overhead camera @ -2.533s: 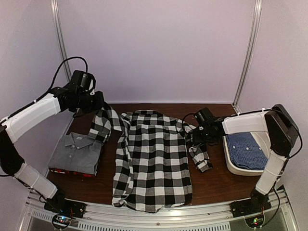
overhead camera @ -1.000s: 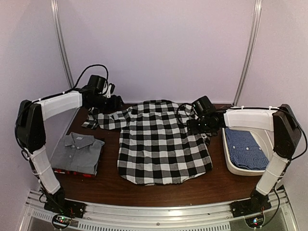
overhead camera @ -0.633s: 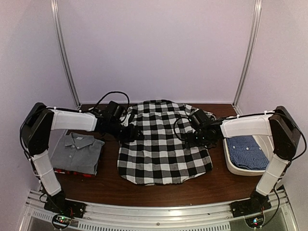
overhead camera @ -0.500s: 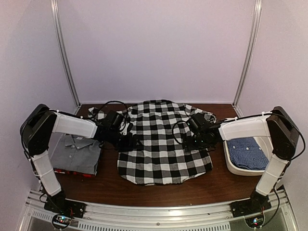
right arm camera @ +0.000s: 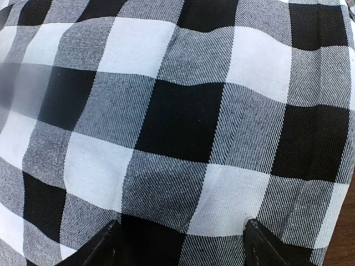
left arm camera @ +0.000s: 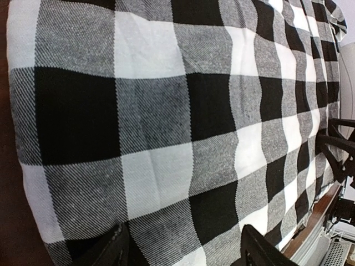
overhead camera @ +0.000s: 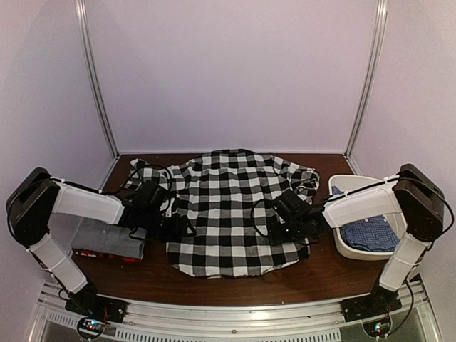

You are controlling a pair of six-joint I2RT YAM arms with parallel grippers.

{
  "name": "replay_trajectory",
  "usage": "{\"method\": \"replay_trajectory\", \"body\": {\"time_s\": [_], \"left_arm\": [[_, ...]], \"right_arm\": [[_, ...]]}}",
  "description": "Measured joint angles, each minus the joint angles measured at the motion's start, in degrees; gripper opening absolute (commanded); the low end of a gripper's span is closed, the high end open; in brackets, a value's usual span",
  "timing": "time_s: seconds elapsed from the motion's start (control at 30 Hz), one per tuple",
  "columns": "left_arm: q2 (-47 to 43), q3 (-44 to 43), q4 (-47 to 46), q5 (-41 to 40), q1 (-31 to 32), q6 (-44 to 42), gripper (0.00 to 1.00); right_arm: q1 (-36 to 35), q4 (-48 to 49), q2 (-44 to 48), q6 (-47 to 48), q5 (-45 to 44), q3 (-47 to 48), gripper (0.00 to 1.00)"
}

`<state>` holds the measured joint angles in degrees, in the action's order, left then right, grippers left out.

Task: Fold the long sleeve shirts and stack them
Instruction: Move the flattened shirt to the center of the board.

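Note:
The robot's right gripper will next take the check shirt's tub-side sleeve by its outer end [overhead camera: 312, 177], so that it can fold the sleeve across the shirt's body.
The black-and-white check shirt [overhead camera: 228, 214] lies flat across the middle of the table, its sleeves bunched at the back corners. My left gripper [overhead camera: 174, 226] sits low at the shirt's left edge. My right gripper [overhead camera: 278, 226] is low over its right part. In the left wrist view the gripper [left arm camera: 183, 238] stands open, the check cloth [left arm camera: 166, 111] spread beneath and beyond the fingers. The right wrist view shows that gripper [right arm camera: 182, 227] open over the cloth [right arm camera: 183, 111] too. A folded grey shirt [overhead camera: 107, 239] lies on a red-black one [overhead camera: 100, 254] at the left. The blue shirt [overhead camera: 367, 234] lies in the tub.
A white oval tub [overhead camera: 349, 182] stands at the right edge of the table, beside my right arm. The grey-and-red stack sits under my left forearm. Metal posts and pale walls close in the back and sides. The table's front rail [overhead camera: 228, 313] runs along the near edge.
Both arms have drawn toward the near edge and dropped lower over the check shirt. The shirt's near part has spread a little to the left. Both grippers' fingers stay apart.

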<state>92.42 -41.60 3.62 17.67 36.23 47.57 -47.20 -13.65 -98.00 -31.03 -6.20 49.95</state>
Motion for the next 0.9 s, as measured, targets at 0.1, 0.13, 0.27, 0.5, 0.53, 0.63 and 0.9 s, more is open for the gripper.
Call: {"method": "replay_trajectory", "body": {"time_s": [0.1, 0.13, 0.27, 0.5, 0.53, 0.63, 0.9], "left_arm": [[-2.9, 2.3, 1.4, -1.9, 0.0, 0.2, 0.71], [-3.9, 3.1, 2.1, -2.5, 0.0, 0.3, 0.71], [-7.8, 5.8, 4.6, -4.4, 0.0, 0.8, 0.71], [-11.6, 7.4, 9.4, -6.6, 0.0, 1.0, 0.71], [-11.7, 7.1, 10.2, -6.6, 0.0, 1.0, 0.71], [-11.9, 5.8, 13.0, -7.1, 0.0, 0.7, 0.70], [-12.9, -0.7, 16.6, -7.5, 0.0, -1.7, 0.70]], "right_arm": [[-3.3, 1.9, 1.2, -2.5, 0.9, -1.6, 0.76], [-4.6, 2.4, 1.5, -3.5, 1.4, -2.0, 0.76], [-10.0, 4.2, 1.9, -7.2, 3.7, -2.3, 0.76], [-12.0, -0.7, 3.3, -9.7, 5.4, -0.5, 0.76], [-11.3, -2.3, 4.1, -9.7, 5.0, 0.1, 0.76], [-8.2, -5.7, 7.8, -9.4, 3.2, 1.9, 0.75], [2.8, -7.9, 12.9, -8.3, -1.3, 2.4, 0.72]]}}
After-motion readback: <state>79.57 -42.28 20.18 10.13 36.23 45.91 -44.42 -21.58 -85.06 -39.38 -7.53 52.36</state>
